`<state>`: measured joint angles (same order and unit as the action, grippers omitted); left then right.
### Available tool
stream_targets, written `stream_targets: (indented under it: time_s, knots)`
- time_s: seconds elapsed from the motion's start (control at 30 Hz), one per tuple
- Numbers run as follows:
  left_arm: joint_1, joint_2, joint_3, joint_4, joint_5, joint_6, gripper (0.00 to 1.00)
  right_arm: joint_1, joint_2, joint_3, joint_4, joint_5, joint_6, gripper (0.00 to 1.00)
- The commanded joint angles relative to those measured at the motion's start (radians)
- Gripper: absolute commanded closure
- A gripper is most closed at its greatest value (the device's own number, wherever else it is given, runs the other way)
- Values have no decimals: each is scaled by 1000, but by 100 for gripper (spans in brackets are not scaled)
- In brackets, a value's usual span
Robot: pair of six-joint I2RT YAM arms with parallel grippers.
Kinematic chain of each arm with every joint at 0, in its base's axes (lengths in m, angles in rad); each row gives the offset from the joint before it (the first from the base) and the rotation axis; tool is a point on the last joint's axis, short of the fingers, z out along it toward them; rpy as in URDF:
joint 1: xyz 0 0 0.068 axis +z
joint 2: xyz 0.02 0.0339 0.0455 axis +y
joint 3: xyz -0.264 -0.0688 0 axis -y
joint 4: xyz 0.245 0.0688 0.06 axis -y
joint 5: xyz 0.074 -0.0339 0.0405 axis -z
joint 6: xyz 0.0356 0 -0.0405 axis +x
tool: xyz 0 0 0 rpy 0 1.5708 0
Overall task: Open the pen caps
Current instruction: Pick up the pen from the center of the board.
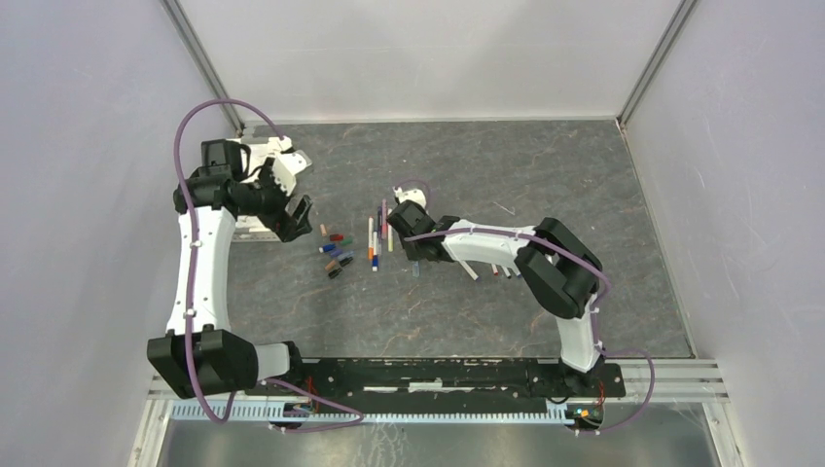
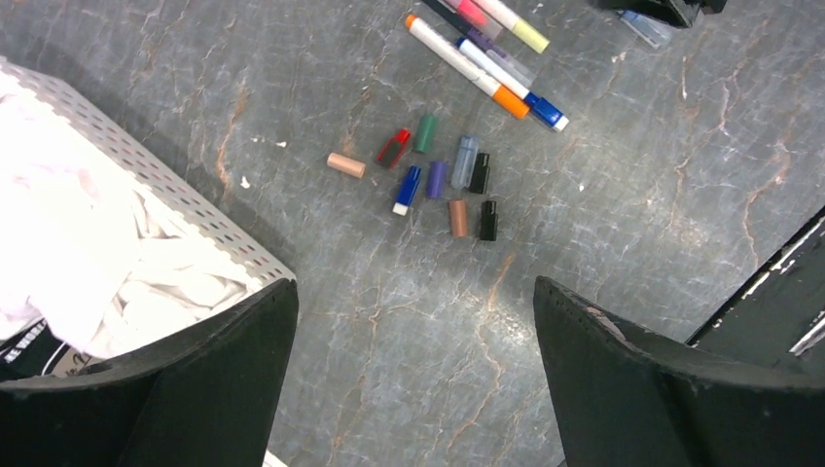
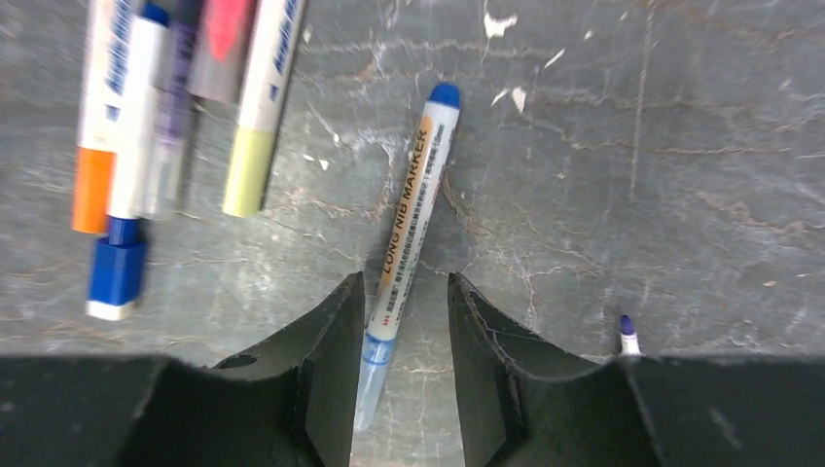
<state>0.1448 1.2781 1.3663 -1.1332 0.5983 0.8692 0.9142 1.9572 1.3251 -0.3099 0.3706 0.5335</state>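
My right gripper is to grab the white pen (image 3: 413, 214) across its body (image 3: 393, 291) beside the clear cap, which leaves the cap for the left gripper to open.
Several loose pen caps (image 2: 440, 182) in tan, red, green, blue, purple, grey and black lie in a cluster on the grey table; the cluster also shows in the top view (image 1: 336, 255). My left gripper (image 2: 413, 290) is open and empty above bare table, short of the cluster and beside the tray; it also shows in the top view (image 1: 297, 216). My right gripper (image 3: 407, 292) is low at the table, jaws apart on either side of a white blue-ended pen (image 3: 413, 214). The pen's clear cap (image 3: 375, 375) lies between the fingers, against the left one. The right gripper also shows in the top view (image 1: 411, 248).
A white perforated tray (image 2: 185, 209) holding white cloth is at the left. A row of capped pens (image 2: 486, 58) lies beyond the caps, also in the right wrist view (image 3: 175, 126). A purple-tipped uncapped pen (image 3: 627, 333) lies right of the right fingers. Walls enclose the table.
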Motion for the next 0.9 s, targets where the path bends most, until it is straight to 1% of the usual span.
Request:
stream_targets:
  time_s: [0.0,0.13,0.27,0.43,0.57,0.7,0.77,0.87]
  knots:
    - [21,-18,43,28,-38,-42,1,-2,45,54,-32,-17,-9,59]
    - [28,-12,62,25,-47,-41,0,-2,58,41,-28,0,-13,63]
    - [28,-9,64,32,-36,-63,0,-3,60,34,-24,4,-15,71]
    - [28,-3,61,58,-57,-106,0,-16,37,47,-14,-18,-14,89]
    - [27,0,38,55,-14,-155,0,-38,-58,19,78,-83,0,99]
    - [9,-2,-14,26,71,-164,0,-36,-172,-20,154,-131,57,100]
    - [-22,-18,-57,52,82,-196,0,-24,-240,-95,251,-145,102,100]
    - [-95,-36,-114,85,91,-253,0,2,-324,-163,360,-153,154,100]
